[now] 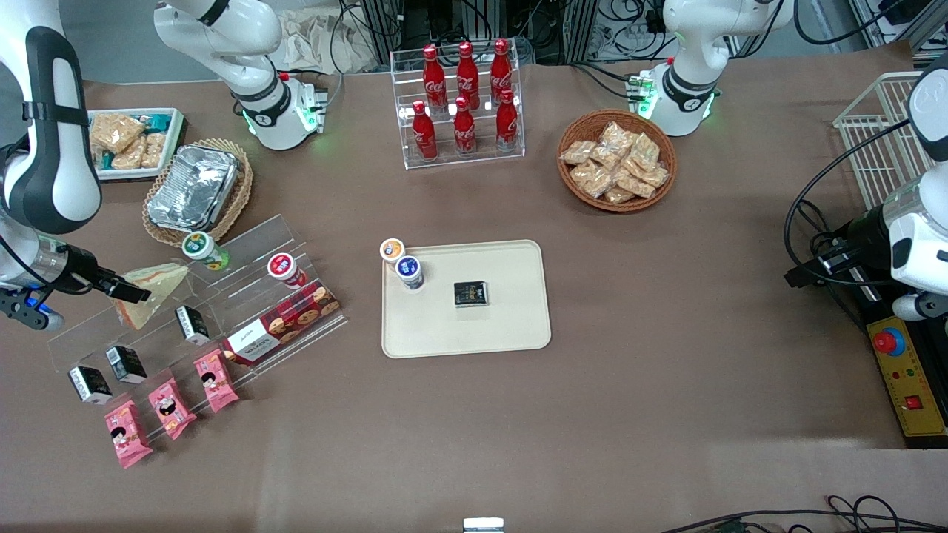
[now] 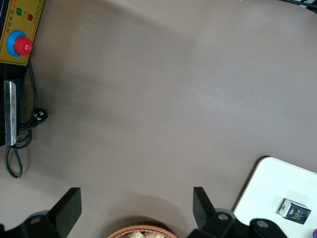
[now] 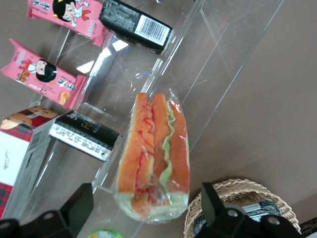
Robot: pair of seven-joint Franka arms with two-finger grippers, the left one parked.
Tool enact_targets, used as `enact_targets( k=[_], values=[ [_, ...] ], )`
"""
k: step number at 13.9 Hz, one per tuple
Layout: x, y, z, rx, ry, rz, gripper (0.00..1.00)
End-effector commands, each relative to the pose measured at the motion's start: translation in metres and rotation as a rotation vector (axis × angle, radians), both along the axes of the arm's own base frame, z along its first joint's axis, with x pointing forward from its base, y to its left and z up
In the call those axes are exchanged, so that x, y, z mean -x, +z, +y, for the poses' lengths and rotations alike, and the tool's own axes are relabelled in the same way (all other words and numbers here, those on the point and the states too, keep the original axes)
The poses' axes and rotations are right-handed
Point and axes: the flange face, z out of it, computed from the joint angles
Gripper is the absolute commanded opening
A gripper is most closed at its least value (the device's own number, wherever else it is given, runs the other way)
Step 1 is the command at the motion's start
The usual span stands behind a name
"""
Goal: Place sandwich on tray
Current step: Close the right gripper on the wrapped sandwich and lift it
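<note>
My right gripper is to take hold of the sandwich [image 1: 154, 290] by its two flat triangular sides next, because the sandwich's edges slope together into corners.
The sandwich [image 1: 154, 290] is a wrapped triangular wedge on the top step of a clear stepped shelf [image 1: 244, 244] toward the working arm's end of the table. In the right wrist view its cut edge [image 3: 153, 153] shows orange-red, white and green filling. My right gripper [image 1: 127, 293] is open at the sandwich, one finger on each side [image 3: 144, 206], with a gap between each finger and the wrap. The beige tray [image 1: 511, 326] lies at the table's middle, well apart from the sandwich; a corner of it shows in the left wrist view [image 2: 270, 181].
On the tray stand two small cups [image 1: 409, 271] and a black box [image 1: 471, 294]. The shelf also holds black boxes [image 1: 192, 323], pink packets [image 1: 215, 380], a red cookie box [image 1: 281, 323] and two cups [image 1: 204, 250]. A foil container in a wicker basket [image 1: 194, 187] sits beside the shelf.
</note>
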Motion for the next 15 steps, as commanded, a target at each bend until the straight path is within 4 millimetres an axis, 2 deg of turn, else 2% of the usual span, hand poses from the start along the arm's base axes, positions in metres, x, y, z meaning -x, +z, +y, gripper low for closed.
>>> enact_targets(
  k=[1,2,3,4,5,10,12,14,15],
  values=[
    [-0.005,-0.009,-0.004,0.026,-0.017,-0.014,0.70],
    [-0.006,-0.007,0.000,0.028,-0.015,-0.013,0.59],
    [-0.007,-0.005,0.001,0.031,-0.014,-0.016,0.56],
    [-0.008,-0.002,0.002,0.045,-0.002,-0.015,0.43],
    [-0.009,0.001,0.003,0.053,0.007,-0.019,0.37],
    [-0.025,0.042,0.006,0.060,0.026,-0.042,0.36],
    [-0.033,0.067,0.009,0.064,0.036,-0.057,0.36],
    [-0.043,0.101,0.013,0.067,0.056,-0.092,0.36],
    [-0.047,0.114,0.021,0.068,0.083,-0.108,0.37]
  ],
)
